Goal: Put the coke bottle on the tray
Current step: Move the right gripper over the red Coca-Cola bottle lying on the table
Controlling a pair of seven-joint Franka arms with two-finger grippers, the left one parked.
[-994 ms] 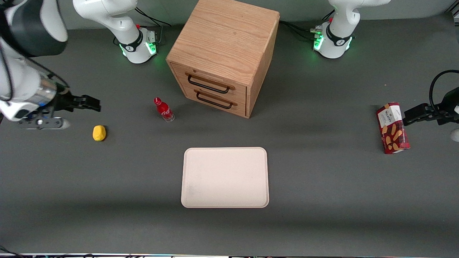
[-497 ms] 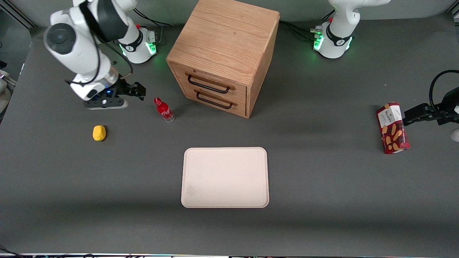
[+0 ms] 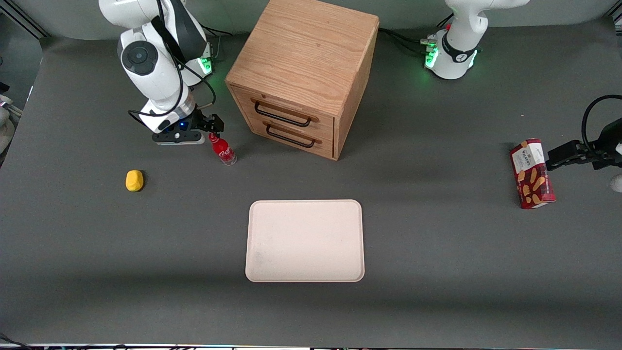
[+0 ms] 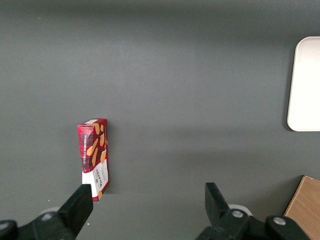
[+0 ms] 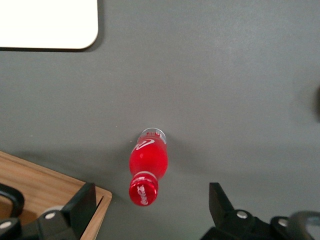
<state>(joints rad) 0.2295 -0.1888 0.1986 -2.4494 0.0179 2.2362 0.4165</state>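
I will grab the coke bottle by its red capped top [image 3: 213, 137] with my gripper next. Then I can place it on the tray [image 3: 304, 240].
The coke bottle [image 3: 222, 149] stands upright on the grey table, in front of the wooden cabinet and off toward the working arm's end. In the right wrist view its red cap and body [image 5: 148, 167] show from above, between my open fingers [image 5: 82, 205]. My gripper [image 3: 212, 125] hangs open and empty just above the cap, a little farther from the front camera than the bottle; it also shows in the right wrist view [image 5: 151, 206]. The pale cream-pink tray [image 3: 304, 240] lies flat, nearer the front camera than the bottle. Its corner shows in the right wrist view [image 5: 47, 24].
The wooden drawer cabinet [image 3: 303, 78] stands close beside the bottle; its corner [image 5: 45, 187] is near one finger. A yellow object [image 3: 134, 180] lies toward the working arm's end. A red snack box [image 3: 531, 173] stands toward the parked arm's end.
My gripper has swept in from the working arm's end of the table to just above the bottle's cap. The bottle and the tray have not moved.
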